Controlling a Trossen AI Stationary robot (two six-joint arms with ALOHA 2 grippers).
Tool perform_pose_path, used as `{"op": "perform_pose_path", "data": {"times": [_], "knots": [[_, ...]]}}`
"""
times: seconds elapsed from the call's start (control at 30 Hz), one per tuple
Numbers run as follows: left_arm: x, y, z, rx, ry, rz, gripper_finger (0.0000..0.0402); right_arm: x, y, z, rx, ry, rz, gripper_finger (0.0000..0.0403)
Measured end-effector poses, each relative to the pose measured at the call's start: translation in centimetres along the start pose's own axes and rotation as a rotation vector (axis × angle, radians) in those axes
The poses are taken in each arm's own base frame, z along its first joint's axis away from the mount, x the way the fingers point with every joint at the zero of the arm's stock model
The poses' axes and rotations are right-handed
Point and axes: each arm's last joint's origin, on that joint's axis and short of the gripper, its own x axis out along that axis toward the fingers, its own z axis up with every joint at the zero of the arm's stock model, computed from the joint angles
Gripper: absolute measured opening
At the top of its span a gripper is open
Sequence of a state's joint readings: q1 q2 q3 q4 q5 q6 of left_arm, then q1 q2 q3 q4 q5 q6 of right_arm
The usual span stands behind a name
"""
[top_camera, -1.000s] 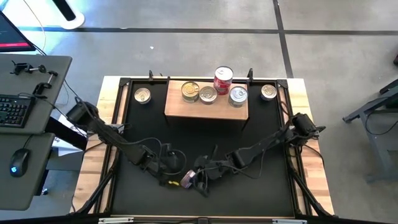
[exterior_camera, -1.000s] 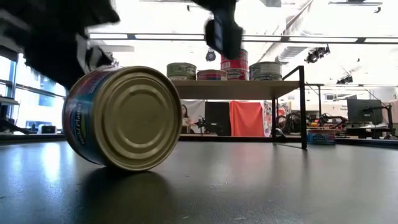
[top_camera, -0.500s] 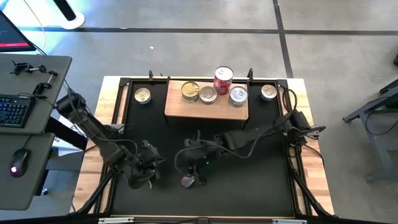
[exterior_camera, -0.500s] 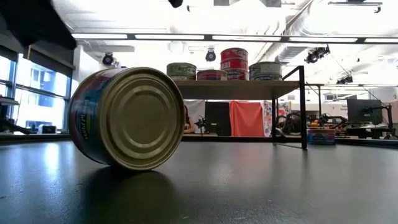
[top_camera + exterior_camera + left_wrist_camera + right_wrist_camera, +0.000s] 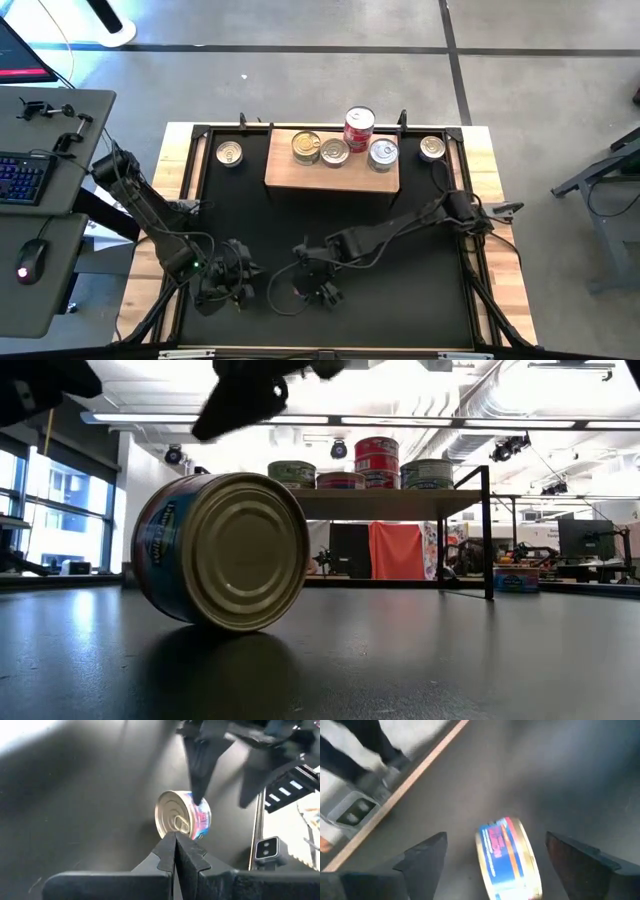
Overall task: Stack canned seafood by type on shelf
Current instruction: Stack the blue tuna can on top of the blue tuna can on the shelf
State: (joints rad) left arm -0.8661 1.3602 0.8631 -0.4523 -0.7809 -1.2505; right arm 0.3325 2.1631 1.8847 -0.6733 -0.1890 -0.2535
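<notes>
The blue and red tin has gold-rimmed ends, and my right gripper will next pick it up by them to stack it on the wooden shelf.
One tin of canned seafood with a blue and red label lies on its curved side on the black mat, a gold end facing the near edge. My right gripper hangs open over it with a finger on either side, clear of it in the low view. My left gripper is shut and points at the tin's pull-tab lid from the table's left, a short way off. In the high view the right gripper hides the tin. The wooden shelf at the far side carries several tins, among them a red stack.
Two loose tins stand on the mat left and right of the shelf. Black frame rails run along the mat's sides. A desk with a keyboard and a mouse stands beyond the table's left edge.
My left gripper has drawn back from the tin toward the table's left edge. My right gripper has stayed over the tin, its fingers now spread. The tin has been let go and has rolled a little on the mat.
</notes>
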Motion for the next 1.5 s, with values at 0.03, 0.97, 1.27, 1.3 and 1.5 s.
{"op": "perform_pose_path", "data": {"times": [0.03,0.97,1.27,1.3,1.5], "knots": [[0.0,0.0,0.0,0.001,-0.003,-0.001,0.0,0.3,-0.1,-0.2,-0.015,0.018,-0.009,0.033],[-9.1,3.1,9.3,0.106,-0.417,-0.165,0.0,4.0,-0.6,-2.2,-0.069,0.17,-0.13,0.0172],[-10.4,4.4,10.4,0.218,-0.473,-0.132,0.0,-2.7,-2.1,1.9,-0.106,0.261,-0.405,0.0172],[-10.5,4.5,10.5,0.235,-0.476,-0.128,0.0,-3.8,-2.6,2.4,-0.107,0.263,-0.458,0.0172],[-10.7,5.0,10.5,0.3,-0.48,-0.095,0.0,-10.0,-6.7,1.7,-0.035,0.41,-0.829,0.0172]]}}
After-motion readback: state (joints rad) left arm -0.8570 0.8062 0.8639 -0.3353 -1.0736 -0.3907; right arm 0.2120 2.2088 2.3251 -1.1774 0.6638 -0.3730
